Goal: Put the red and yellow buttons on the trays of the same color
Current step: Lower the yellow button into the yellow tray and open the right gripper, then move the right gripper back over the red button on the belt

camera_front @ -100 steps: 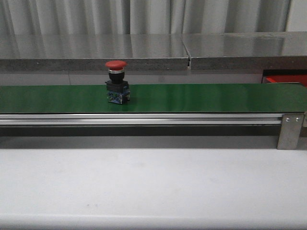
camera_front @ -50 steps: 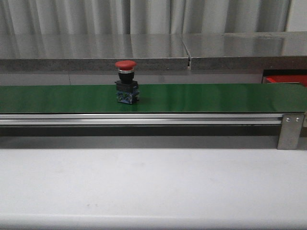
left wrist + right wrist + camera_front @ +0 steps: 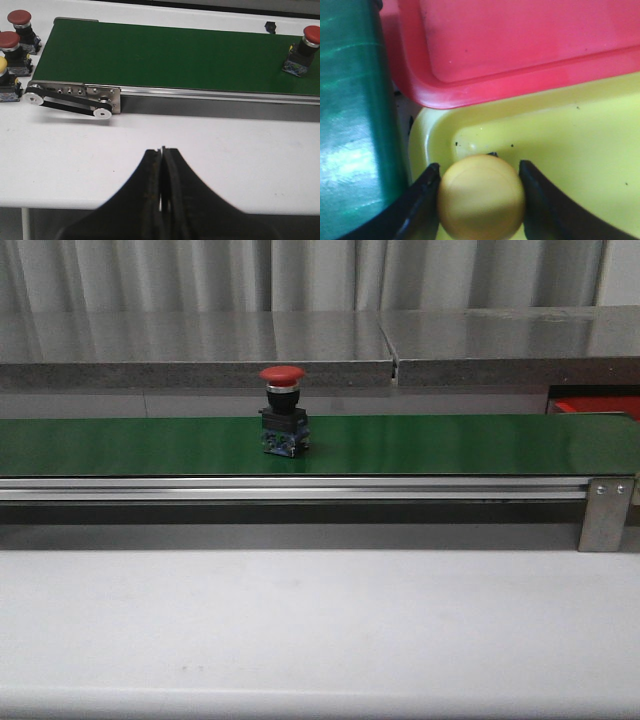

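Note:
The yellow button [image 3: 481, 196] is low inside the yellow tray's rim in the right wrist view, so my right gripper needs to let go of the button.
A red button [image 3: 283, 415] with a black and blue base stands upright on the green belt [image 3: 450, 440], left of centre; it also shows in the left wrist view [image 3: 302, 52]. My left gripper [image 3: 161, 150] is shut and empty over the white table, in front of the belt. My right gripper [image 3: 479, 166] is shut on a yellow button [image 3: 481, 197], its fingers on either side of the cap, held over the yellow tray [image 3: 570, 150]. The red tray [image 3: 520, 45] lies beside the yellow one; a corner of it shows in the front view [image 3: 595, 405].
Two more red buttons [image 3: 21, 30] [image 3: 10, 47] and a yellow button [image 3: 2, 75] stand on the table off the belt's roller end. A small black part [image 3: 270, 26] lies beyond the belt. A metal bracket [image 3: 605, 512] holds the belt's right end.
The red button has travelled to the right along the belt, still upright. Nothing else in the front view has moved.

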`<action>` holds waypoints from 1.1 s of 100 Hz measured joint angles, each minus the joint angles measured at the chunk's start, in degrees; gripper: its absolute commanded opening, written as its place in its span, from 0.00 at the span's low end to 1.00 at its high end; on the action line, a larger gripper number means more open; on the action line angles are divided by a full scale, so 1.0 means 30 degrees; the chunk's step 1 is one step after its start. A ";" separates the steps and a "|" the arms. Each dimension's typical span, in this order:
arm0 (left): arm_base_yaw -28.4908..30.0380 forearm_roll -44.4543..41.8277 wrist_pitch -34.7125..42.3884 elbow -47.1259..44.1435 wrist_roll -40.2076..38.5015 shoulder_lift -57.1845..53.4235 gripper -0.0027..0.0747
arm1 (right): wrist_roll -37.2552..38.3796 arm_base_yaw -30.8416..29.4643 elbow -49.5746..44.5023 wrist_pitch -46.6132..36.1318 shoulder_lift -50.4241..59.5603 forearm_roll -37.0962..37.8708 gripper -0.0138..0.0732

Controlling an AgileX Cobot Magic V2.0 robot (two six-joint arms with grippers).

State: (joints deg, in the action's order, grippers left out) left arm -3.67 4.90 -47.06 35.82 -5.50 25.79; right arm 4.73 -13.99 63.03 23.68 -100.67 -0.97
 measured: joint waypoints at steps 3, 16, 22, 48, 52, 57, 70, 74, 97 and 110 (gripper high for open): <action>0.0000 0.0000 0.0000 0.0000 0.0000 0.0000 0.01 | 0.0032 0.0000 0.0000 0.0005 0.0000 0.0000 0.40; 0.0000 0.0000 0.0000 0.0000 0.0000 0.0000 0.01 | 0.0078 0.0000 0.0000 -0.0032 -0.0013 0.0000 0.64; 0.0000 0.0000 0.0000 0.0000 0.0000 0.0000 0.01 | 0.0091 0.0000 0.0000 -0.0069 -0.0013 0.0000 0.67; 0.0000 0.0000 0.0000 0.0000 0.0000 0.0000 0.01 | 0.0120 0.0000 0.0000 -0.0220 -0.0013 0.0000 0.67; 0.0000 0.0000 0.0000 0.0000 0.0000 0.0000 0.01 | 0.0120 0.0000 0.0000 -0.0220 -0.0013 0.0000 0.67; 0.0000 0.0000 0.0000 0.0000 0.0000 0.0000 0.01 | 0.0120 0.0000 0.0000 -0.0220 0.0104 0.0000 0.67; 0.0000 0.0000 0.0000 0.0000 0.0000 0.0000 0.01 | 0.0120 0.0000 0.0000 -0.0220 0.1041 0.0000 0.67; 0.0000 0.0000 0.0000 0.0000 0.0000 0.0000 0.01 | 0.0120 0.0000 0.0000 -0.0187 0.1421 0.0000 0.67; 0.0000 0.0000 0.0000 0.0000 0.0000 0.0000 0.01 | -0.0184 0.0896 0.0000 0.0481 0.4244 0.0110 0.67; 0.0000 0.0000 0.0000 0.0000 0.0000 0.0000 0.01 | -0.0526 0.2037 0.0000 0.1357 0.5304 0.0110 0.67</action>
State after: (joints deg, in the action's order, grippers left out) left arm -3.67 4.90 -47.06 35.82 -5.50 25.79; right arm 3.15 -7.87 63.03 27.76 -84.76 -0.64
